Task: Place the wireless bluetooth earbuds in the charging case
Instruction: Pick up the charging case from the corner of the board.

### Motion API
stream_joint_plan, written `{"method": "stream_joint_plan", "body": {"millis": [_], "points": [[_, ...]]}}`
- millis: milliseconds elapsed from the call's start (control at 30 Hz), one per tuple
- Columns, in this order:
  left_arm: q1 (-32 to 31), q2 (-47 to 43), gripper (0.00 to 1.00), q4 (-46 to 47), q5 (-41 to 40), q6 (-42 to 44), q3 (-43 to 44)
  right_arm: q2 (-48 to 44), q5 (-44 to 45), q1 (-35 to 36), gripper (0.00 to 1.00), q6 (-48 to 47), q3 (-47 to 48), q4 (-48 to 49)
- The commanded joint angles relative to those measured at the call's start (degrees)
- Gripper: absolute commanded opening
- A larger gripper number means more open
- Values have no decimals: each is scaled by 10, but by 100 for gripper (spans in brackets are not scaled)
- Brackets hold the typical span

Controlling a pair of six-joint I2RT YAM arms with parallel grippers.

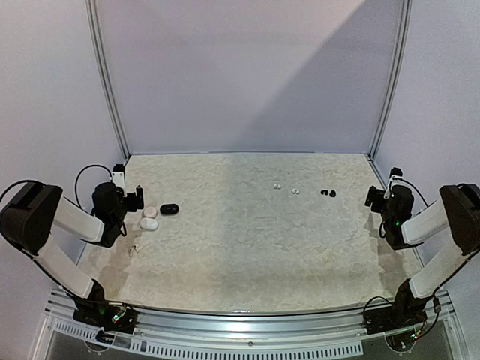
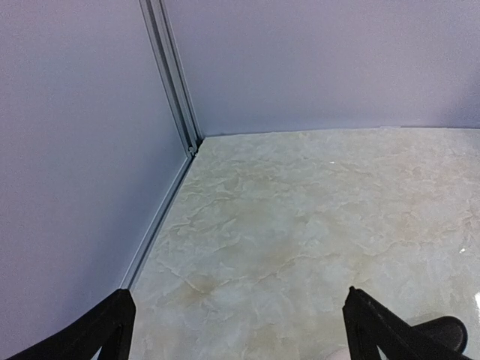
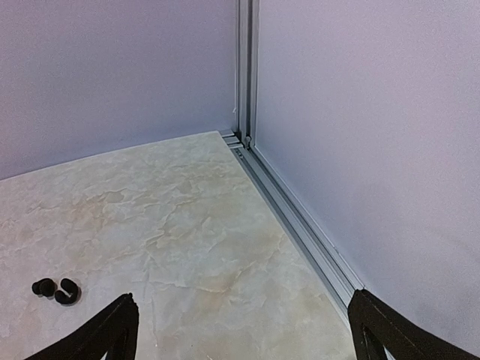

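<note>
Next, my left gripper grabs the pink charging case (image 1: pixel 150 212) by its opposite rounded ends, leaving the case's middle free for my right gripper to grab.
A pair of black earbuds (image 1: pixel 328 193) lies at the right of the table and shows in the right wrist view (image 3: pixel 56 289) at the lower left. A pair of white earbuds (image 1: pixel 276 184) (image 1: pixel 295 190) lies near the middle back. Another white pair (image 1: pixel 135 250) lies at the front left. Two white charging cases (image 1: pixel 149 218) and a black case (image 1: pixel 169 209) sit closed at the left. My left gripper (image 1: pixel 135 198) (image 2: pixel 240 334) is open and empty, just left of the cases. The black case (image 2: pixel 444 330) is beside its right finger. My right gripper (image 1: pixel 373 198) (image 3: pixel 244 334) is open and empty, right of the black earbuds.
Grey walls with aluminium corner posts (image 1: pixel 109 82) (image 1: pixel 390 82) close the table at the back and sides. A metal rail (image 3: pixel 300 217) runs along the right wall and another rail (image 2: pixel 161 210) along the left wall. The marble-patterned table (image 1: pixel 247 240) lies between the arms.
</note>
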Motion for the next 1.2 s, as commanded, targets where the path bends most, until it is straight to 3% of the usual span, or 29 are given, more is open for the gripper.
{"method": "stream_joint_plan", "body": {"millis": [0, 67, 200, 300, 433, 533, 600, 733, 1000, 1167], "points": [[5, 4, 99, -6, 8, -2, 8, -87, -3, 1, 99, -5, 78, -193], [6, 4, 99, -8, 11, -1, 9, -124, -7, 1, 99, 17, 121, -281], [24, -11, 99, -66, 42, -13, 34, -158, -104, 1, 99, 46, 188, -408], [33, -49, 99, -303, 38, -19, 149, -161, -144, 2, 99, 88, 231, -472], [33, -20, 99, -657, 118, 88, 342, -135, -176, 14, 99, 135, 299, -561], [32, 36, 99, -869, 165, 120, 448, -103, -185, 35, 99, 153, 347, -625], [31, 68, 99, -950, 192, 120, 486, -84, -192, 52, 99, 160, 372, -648], [19, 120, 99, -1007, 229, 120, 523, -40, -217, 76, 99, 174, 406, -666], [0, 204, 99, -1004, 190, 128, 565, -3, -246, 112, 99, 182, 427, -682], [-12, 231, 92, -1017, 222, 134, 573, 1, -243, 118, 99, 188, 427, -682]]}}
